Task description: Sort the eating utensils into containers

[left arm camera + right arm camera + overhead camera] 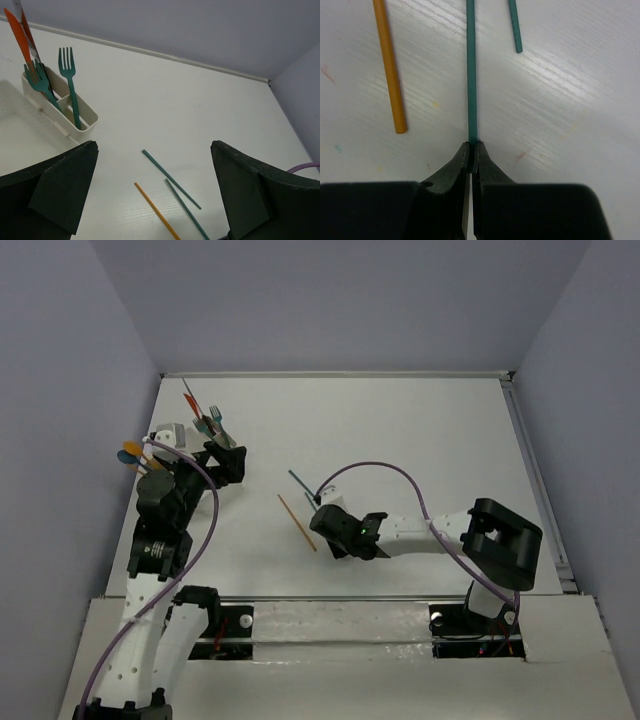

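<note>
I will next grab the teal stick with my left gripper by its free length beyond the right gripper, so an end stays free for the container.
My right gripper [473,145] is shut on the near end of a teal stick [471,75] that lies on the white table. A second teal stick [515,25] lies just to its right and an orange stick [390,70] to its left. In the top view the right gripper [320,505] is at mid-table, by the teal sticks [300,483] and the orange stick [297,522]. My left gripper [154,147] is open and empty above the table, next to the containers [87,120]. The containers hold teal forks [70,80] and an orange utensil [20,40].
The white organiser [165,432] sits at the table's left side with blue and orange utensil heads [130,455] sticking out past its left edge. Grey walls enclose the table on three sides. A purple cable [380,468] arcs over the right arm.
</note>
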Robot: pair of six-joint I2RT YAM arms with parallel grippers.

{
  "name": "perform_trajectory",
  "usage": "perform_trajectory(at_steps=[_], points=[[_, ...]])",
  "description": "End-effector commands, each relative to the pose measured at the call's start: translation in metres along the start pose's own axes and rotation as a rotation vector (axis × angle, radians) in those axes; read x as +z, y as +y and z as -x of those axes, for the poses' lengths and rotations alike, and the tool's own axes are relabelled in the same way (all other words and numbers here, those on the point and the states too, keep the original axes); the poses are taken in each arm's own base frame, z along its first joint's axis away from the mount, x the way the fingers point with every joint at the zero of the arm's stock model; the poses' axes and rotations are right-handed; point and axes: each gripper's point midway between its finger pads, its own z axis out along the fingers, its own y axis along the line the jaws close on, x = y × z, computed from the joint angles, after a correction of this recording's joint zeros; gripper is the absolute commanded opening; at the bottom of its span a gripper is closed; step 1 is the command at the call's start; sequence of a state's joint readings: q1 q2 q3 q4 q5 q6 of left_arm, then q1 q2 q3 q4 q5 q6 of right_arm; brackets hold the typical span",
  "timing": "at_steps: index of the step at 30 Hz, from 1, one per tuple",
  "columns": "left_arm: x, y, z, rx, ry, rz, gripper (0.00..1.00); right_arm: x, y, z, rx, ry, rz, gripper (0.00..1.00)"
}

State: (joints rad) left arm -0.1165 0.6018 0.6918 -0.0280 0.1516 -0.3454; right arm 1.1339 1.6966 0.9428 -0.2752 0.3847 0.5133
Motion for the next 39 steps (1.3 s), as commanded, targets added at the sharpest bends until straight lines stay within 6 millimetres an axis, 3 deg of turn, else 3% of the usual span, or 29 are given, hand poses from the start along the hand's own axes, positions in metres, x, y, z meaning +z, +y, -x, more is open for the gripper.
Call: perform_trajectory(at_steps=[1, 6, 9, 13, 19, 25, 28, 29, 35, 38, 39], points=[[0.004, -0.027, -0.005, -0.056, 0.052, -0.137, 0.98, -0.018, -0.007, 0.036, 0.015, -0.116, -0.050, 0.00], [-0.002, -0.041, -0.037, -0.155, 0.158, -0.232, 0.96, -0.047, 0.007, 0.074, 0.041, -0.280, 0.079, 0.00], [-0.003, -0.048, -0.073, -0.288, 0.268, -0.298, 0.91, -0.064, 0.019, 0.089, 0.035, -0.355, 0.182, 0.00], [-0.004, -0.059, -0.100, -0.364, 0.342, -0.376, 0.88, -0.069, 0.033, 0.099, 0.026, -0.373, 0.242, 0.00], [-0.001, -0.081, -0.113, -0.405, 0.371, -0.433, 0.85, -0.088, 0.055, 0.131, 0.058, -0.464, 0.347, 0.00], [0.014, -0.079, -0.124, -0.386, 0.371, -0.368, 0.85, -0.101, 0.065, 0.141, 0.059, -0.506, 0.417, 0.00], [0.023, -0.077, -0.130, -0.373, 0.371, -0.337, 0.72, -0.102, 0.068, 0.140, 0.061, -0.506, 0.438, 0.00], [0.025, -0.079, -0.133, -0.367, 0.375, -0.336, 0.63, -0.101, 0.069, 0.139, 0.059, -0.502, 0.443, 0.00], [0.036, -0.078, -0.122, -0.320, 0.321, -0.291, 0.43, -0.107, 0.068, 0.138, 0.068, -0.513, 0.461, 0.00], [0.039, -0.073, -0.114, -0.302, 0.277, -0.262, 0.23, -0.107, 0.067, 0.136, 0.065, -0.513, 0.463, 0.00], [0.040, -0.073, -0.114, -0.300, 0.273, -0.255, 0.08, -0.107, 0.067, 0.135, 0.066, -0.512, 0.465, 0.00]])
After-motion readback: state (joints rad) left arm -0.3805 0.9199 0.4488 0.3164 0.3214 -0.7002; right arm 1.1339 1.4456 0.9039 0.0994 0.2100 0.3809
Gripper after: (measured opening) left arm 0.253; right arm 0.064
